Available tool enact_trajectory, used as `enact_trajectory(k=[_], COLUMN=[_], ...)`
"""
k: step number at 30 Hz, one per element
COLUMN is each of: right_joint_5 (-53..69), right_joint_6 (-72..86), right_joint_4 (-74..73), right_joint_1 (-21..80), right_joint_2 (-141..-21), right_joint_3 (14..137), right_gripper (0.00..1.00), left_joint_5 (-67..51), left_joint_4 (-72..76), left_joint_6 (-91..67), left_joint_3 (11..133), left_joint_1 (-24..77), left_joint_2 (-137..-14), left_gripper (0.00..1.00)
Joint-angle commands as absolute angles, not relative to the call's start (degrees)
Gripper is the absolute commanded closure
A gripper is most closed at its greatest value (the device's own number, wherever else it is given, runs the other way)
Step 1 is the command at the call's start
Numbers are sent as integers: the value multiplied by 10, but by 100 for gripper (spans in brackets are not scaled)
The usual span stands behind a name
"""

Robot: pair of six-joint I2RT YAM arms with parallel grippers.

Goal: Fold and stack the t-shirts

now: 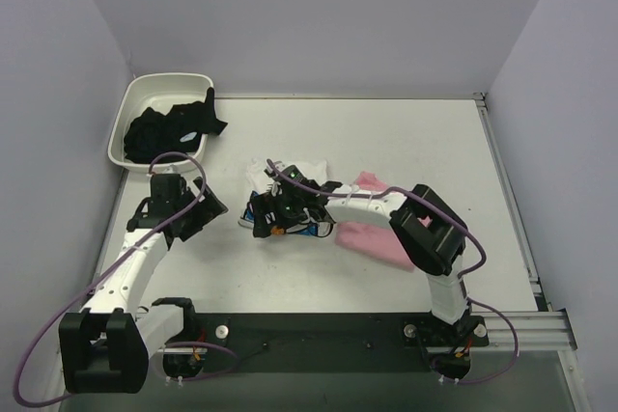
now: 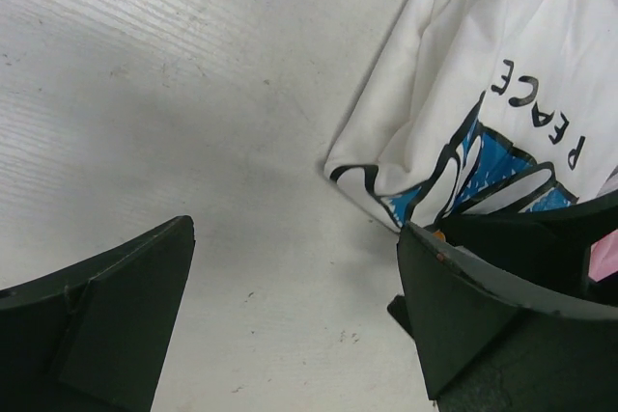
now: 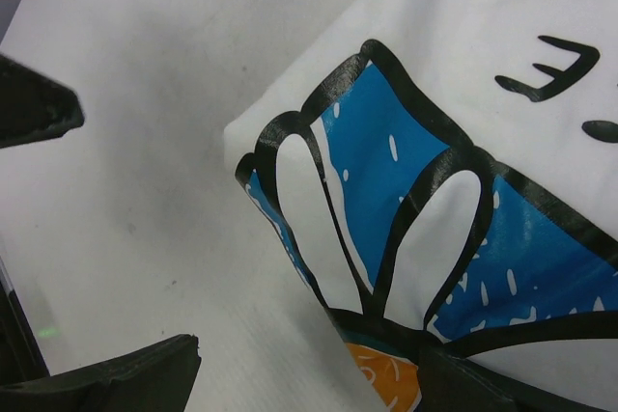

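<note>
My left gripper grabs the white daisy-print t-shirt (image 1: 311, 170) by its folded printed corner next, which keeps its folds together for stacking.
The white daisy-print t-shirt (image 1: 311, 170) lies folded at the table's middle, mostly under my right arm. In the left wrist view (image 2: 463, 74) its black lettering and white petals on blue show. The pink t-shirt (image 1: 375, 242) lies folded just right of it. My right gripper (image 1: 267, 215) is open low over the daisy shirt's left edge; in the right wrist view the printed edge (image 3: 386, 190) reaches between the gripper's (image 3: 309, 383) spread fingers. My left gripper (image 1: 212, 209) is open and empty over bare table just left of the shirt, as its wrist view (image 2: 294, 320) shows.
A white plastic tub (image 1: 130, 103) with black clothing (image 1: 174, 127) stands at the back left. A metal rail (image 1: 521, 320) runs along the right and near edges. The two grippers are close together beside the shirt's left edge.
</note>
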State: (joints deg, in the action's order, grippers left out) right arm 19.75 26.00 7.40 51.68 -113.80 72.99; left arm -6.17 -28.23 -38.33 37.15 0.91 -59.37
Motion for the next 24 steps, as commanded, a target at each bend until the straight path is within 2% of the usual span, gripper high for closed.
enact_trajectory(k=[1, 5, 7, 11, 24], right_joint_5=[217, 211, 210, 207, 213], right_joint_6=[243, 241, 243, 241, 243], right_joint_4=[-59, -64, -68, -72, -66], right_joint_1=[548, 553, 555, 555, 561], right_joint_2=[-1115, -1099, -1097, -1092, -1095], right_joint_3=[687, 692, 698, 698, 690], right_gripper=[0, 0, 0, 0, 0], left_joint_5=[-73, -55, -63, -94, -24], left_joint_4=[-238, -186, -139, -105, -61], left_joint_6=[-394, -440, -467, -490, -547], left_joint_3=[351, 309, 275, 237, 181], left_joint_1=[39, 147, 164, 167, 167], left_joint_2=[-612, -636, -644, -645, -642], left_gripper=[4, 4, 4, 4, 4])
